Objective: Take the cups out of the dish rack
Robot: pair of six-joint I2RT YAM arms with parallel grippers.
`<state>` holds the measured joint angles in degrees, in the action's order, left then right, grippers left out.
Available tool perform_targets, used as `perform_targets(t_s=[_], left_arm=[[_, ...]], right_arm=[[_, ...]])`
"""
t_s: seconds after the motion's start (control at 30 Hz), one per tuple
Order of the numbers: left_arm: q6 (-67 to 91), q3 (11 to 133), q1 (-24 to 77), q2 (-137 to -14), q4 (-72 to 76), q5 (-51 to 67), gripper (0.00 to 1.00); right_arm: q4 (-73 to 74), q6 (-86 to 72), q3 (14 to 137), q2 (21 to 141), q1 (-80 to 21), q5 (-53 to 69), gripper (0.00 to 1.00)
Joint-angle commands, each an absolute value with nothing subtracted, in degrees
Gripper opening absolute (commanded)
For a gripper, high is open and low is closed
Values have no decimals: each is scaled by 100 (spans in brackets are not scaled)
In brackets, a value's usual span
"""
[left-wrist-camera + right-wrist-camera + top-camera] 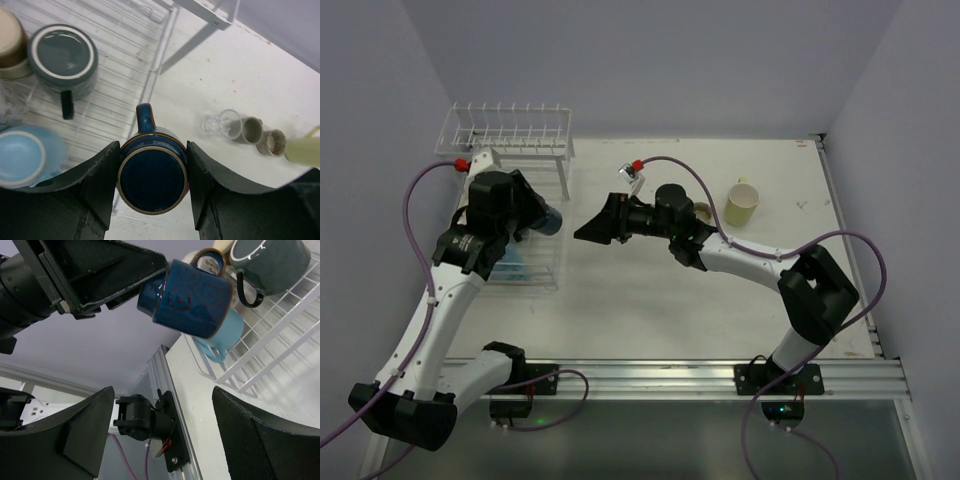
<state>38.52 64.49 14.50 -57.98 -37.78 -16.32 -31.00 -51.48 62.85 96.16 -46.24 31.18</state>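
Observation:
My right gripper grabs the dark blue mug (pixel 187 297) by its free rim next, opposite my left gripper's hold, to set the mug upright.
My left gripper (pixel 542 218) (pixel 152 150) is shut on a dark blue mug (pixel 152 180) and holds it on its side over the right edge of the dish rack's lower tray (pixel 535 275). In the right wrist view the blue mug (pixel 187 297) hangs in the air. A dark grey mug (pixel 64 55), a light blue cup (pixel 25 157) and a tan cup (pixel 10 42) sit in the tray. My right gripper (pixel 588 232) (pixel 162 425) is open and empty, just right of the held mug. A pale yellow-green cup (pixel 742 203) stands on the table.
The rack's raised peg shelf (pixel 505 130) stands at the back left. A clear glass (pixel 220 124) and two small tan cups (pixel 250 130) lie on the table next to the yellow-green cup (pixel 305 150). The table's right edge rail (pixel 840 220) is beyond them.

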Motion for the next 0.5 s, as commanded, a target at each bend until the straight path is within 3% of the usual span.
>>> perform_targets(t_s=[0.0,0.3,0.47], left_arm=[[4069,6601,1398,-5616,-3253,-268,0],[4579,6408,1397,-5379,-2716,1053,0],[4816,6205,1398,-5282,-2584,1494,0]], right_arm=[[-3840,-5265,6214,9668,-4658,3321,82],[-4209,-5124,5626,9221,-4658,3243,82],[-4824,-5221,5309,8957,-4658,3287,77]])
